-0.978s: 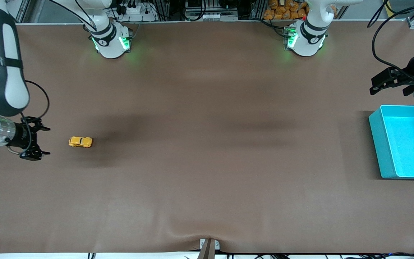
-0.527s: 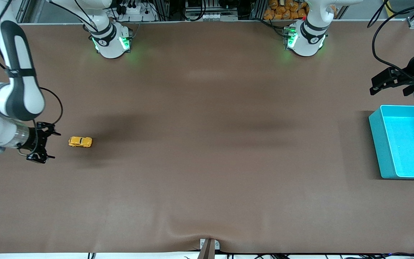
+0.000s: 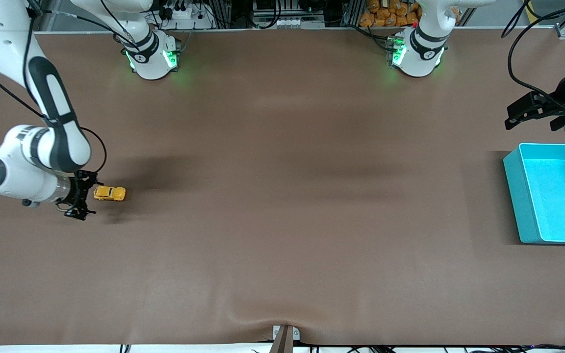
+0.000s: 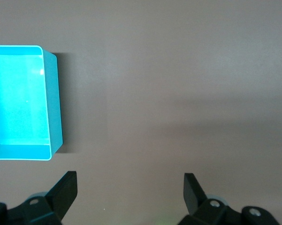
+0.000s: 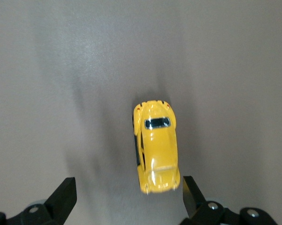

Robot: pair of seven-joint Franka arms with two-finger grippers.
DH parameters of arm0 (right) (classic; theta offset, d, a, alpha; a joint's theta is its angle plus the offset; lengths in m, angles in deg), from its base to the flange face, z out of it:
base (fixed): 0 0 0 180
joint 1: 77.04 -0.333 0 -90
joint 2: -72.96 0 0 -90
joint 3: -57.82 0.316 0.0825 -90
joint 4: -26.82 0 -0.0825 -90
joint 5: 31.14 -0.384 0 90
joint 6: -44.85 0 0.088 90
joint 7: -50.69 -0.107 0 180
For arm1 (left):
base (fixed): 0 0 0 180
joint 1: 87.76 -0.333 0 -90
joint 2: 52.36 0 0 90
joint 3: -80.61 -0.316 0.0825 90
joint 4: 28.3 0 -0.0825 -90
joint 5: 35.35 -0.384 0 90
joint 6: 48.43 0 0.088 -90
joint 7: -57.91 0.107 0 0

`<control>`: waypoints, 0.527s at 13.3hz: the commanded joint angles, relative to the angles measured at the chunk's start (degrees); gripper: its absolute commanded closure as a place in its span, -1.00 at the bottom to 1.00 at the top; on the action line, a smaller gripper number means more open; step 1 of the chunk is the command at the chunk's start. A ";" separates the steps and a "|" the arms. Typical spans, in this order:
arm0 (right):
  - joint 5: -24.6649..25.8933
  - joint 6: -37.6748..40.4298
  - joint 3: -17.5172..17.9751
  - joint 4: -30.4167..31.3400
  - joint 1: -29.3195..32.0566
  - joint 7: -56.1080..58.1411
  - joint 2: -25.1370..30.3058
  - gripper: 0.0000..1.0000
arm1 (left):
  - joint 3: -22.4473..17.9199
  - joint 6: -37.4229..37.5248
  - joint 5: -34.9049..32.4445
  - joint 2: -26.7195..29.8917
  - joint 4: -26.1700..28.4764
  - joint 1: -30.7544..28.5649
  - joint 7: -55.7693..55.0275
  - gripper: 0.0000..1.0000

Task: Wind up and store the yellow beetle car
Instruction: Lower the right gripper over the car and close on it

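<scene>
The right gripper grabs the front body sides of the yellow beetle car [image 3: 110, 193] [image 5: 156, 150] next, to wind and store it.
The yellow beetle car [image 3: 110, 193] stands on its wheels on the brown table, toward the right arm's end. My right gripper [image 3: 88, 195] is open and right beside it. In the right wrist view one end of the car [image 5: 156, 150] reaches just between the tips of my right gripper [image 5: 129, 192], close to one finger [image 5: 190, 190] and not touching it. My left gripper [image 3: 509, 117] hangs open and holds nothing, over the table beside the turquoise bin [image 3: 520, 196]. Below the left gripper [image 4: 130, 190] there is only bare table, with the bin [image 4: 55, 103] off to one side.
The turquoise bin stands at the left arm's end of the table and shows nothing inside. Both arm bases [image 3: 152, 56] [image 3: 415, 54] stand along the table edge farthest from the front camera. A small bracket [image 3: 285, 336] sits at the nearest edge.
My right arm has swung in from the table's end, carrying its open gripper up to the car. The car and my left arm have not moved.
</scene>
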 commanded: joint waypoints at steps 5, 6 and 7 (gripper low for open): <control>1.70 -4.16 0.26 5.81 1.94 -0.80 2.94 -0.87 | 0.17 -0.10 -0.73 -0.38 -0.95 -0.22 0.18 -1.00; 1.70 -4.15 0.27 5.90 1.77 -0.80 2.94 -0.80 | 0.17 -0.10 -0.73 -0.38 -0.95 -0.13 0.18 -1.00; 1.70 -4.15 0.35 5.90 1.68 -0.98 2.94 -0.80 | 0.17 -0.10 -0.73 -0.38 -0.95 -0.13 0.18 -1.00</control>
